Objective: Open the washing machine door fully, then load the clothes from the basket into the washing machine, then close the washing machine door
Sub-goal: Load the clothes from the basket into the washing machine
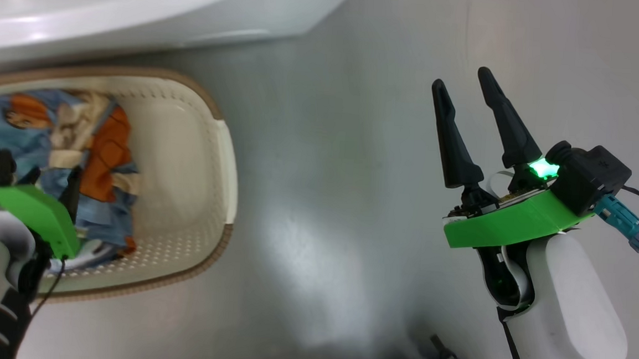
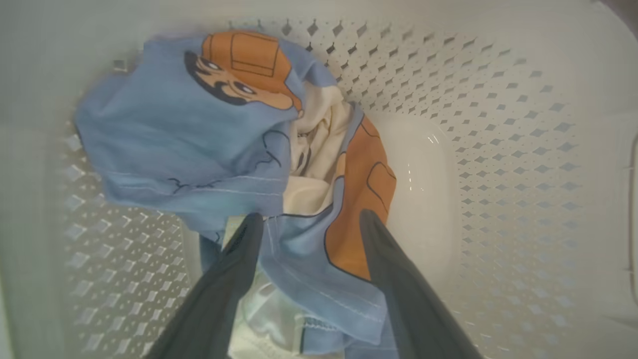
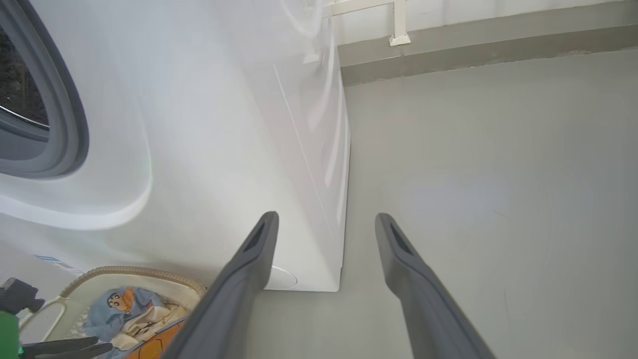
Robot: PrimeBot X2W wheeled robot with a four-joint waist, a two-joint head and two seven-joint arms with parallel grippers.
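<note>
My left gripper grabs the clothes by their bunched fold [image 1: 53,177] next, to load the washing machine [image 1: 141,7] from the basket.
The cream basket [image 1: 226,157] stands on the floor just in front of the white washing machine [image 1: 141,7]. Light blue clothes [image 1: 77,148] with orange cartoon prints lie heaped in its left half. My left gripper [image 2: 309,219] reaches down into the basket, open, its two fingers straddling a fold of the clothes [image 2: 199,139]. My right gripper [image 1: 461,80] hangs open and empty over the bare floor to the right of the basket. In the right wrist view the machine's grey rubber ring [image 3: 65,119] is uncovered. The washing machine door is out of view.
Grey floor [image 1: 323,202] stretches between the basket and my right arm. The machine's right corner [image 3: 341,199] sits close ahead of my right gripper [image 3: 324,217]. A wall with a grey skirting [image 3: 473,45] closes off the far side.
</note>
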